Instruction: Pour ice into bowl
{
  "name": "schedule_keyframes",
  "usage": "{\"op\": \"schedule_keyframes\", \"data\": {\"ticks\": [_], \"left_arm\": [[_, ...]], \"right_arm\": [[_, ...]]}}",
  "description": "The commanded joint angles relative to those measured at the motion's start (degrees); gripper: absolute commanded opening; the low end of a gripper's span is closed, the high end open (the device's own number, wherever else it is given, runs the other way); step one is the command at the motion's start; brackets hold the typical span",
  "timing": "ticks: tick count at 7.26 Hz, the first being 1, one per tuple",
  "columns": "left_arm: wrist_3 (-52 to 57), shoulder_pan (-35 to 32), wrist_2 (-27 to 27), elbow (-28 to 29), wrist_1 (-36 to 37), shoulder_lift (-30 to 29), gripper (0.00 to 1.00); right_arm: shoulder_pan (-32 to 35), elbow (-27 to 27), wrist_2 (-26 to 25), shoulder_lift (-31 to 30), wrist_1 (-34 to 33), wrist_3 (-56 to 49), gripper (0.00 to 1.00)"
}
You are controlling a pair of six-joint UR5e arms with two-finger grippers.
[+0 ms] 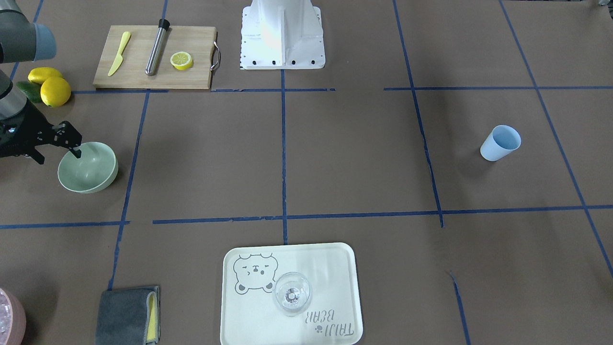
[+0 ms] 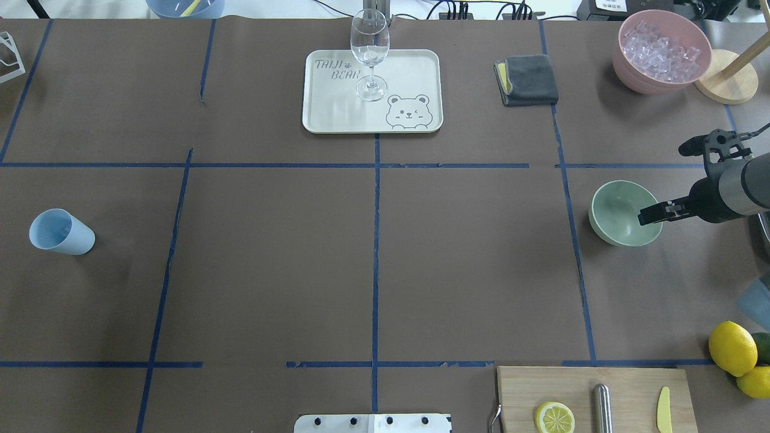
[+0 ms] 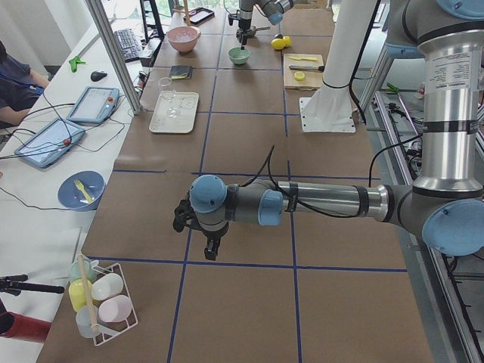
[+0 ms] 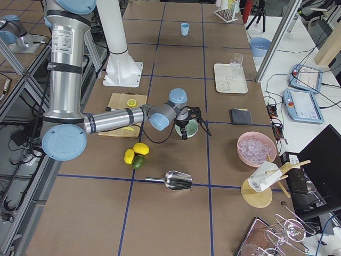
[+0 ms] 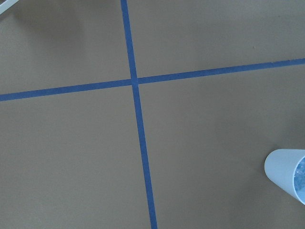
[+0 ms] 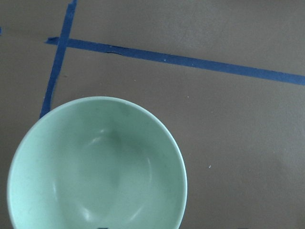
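The bowl is too wide for the fingers of my right gripper, so they should next pinch it by its thin rim.
The pale mint-green bowl stands empty on the brown table, as the right wrist view shows. My right gripper points down and is open astride the bowl's rim, one finger inside and one outside. It also shows in the overhead view. A blue cup stands far across the table, and its rim edges into the left wrist view. The task's ice heap is plainly visible. My left gripper hovers near the table's far left end. I cannot tell whether it is open or shut.
A pink container of ice and a grey cloth lie beyond the bowl. A tray holds a wine glass. A cutting board, lemons and a metal scoop are nearby.
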Motion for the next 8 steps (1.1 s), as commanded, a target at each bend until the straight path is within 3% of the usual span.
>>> {"op": "schedule_keyframes", "data": {"ticks": [1, 2, 3, 4, 6, 8], "left_arm": [[0.0, 0.0, 0.0, 0.0, -0.2, 0.0, 1.00], [0.0, 0.0, 0.0, 0.0, -0.2, 0.0, 1.00], [0.0, 0.0, 0.0, 0.0, -0.2, 0.0, 1.00], [0.1, 0.0, 0.0, 0.0, -0.2, 0.0, 1.00], [0.0, 0.0, 0.0, 0.0, -0.9, 0.0, 1.00], [0.0, 0.0, 0.0, 0.0, -0.9, 0.0, 1.00]], "right_arm": [[0.0, -3.4, 0.1, 2.4, 0.6, 0.0, 0.84], [0.0, -3.3, 0.2, 2.3, 0.6, 0.1, 0.58], [0.0, -3.2, 0.3, 2.3, 0.7, 0.0, 0.26], [0.0, -3.2, 0.4, 2.3, 0.7, -0.3, 0.04], [0.1, -2.0, 0.5, 3.2, 0.8, -0.6, 0.00], [0.1, 3.3, 0.7, 4.0, 0.7, 0.7, 0.00]]}}
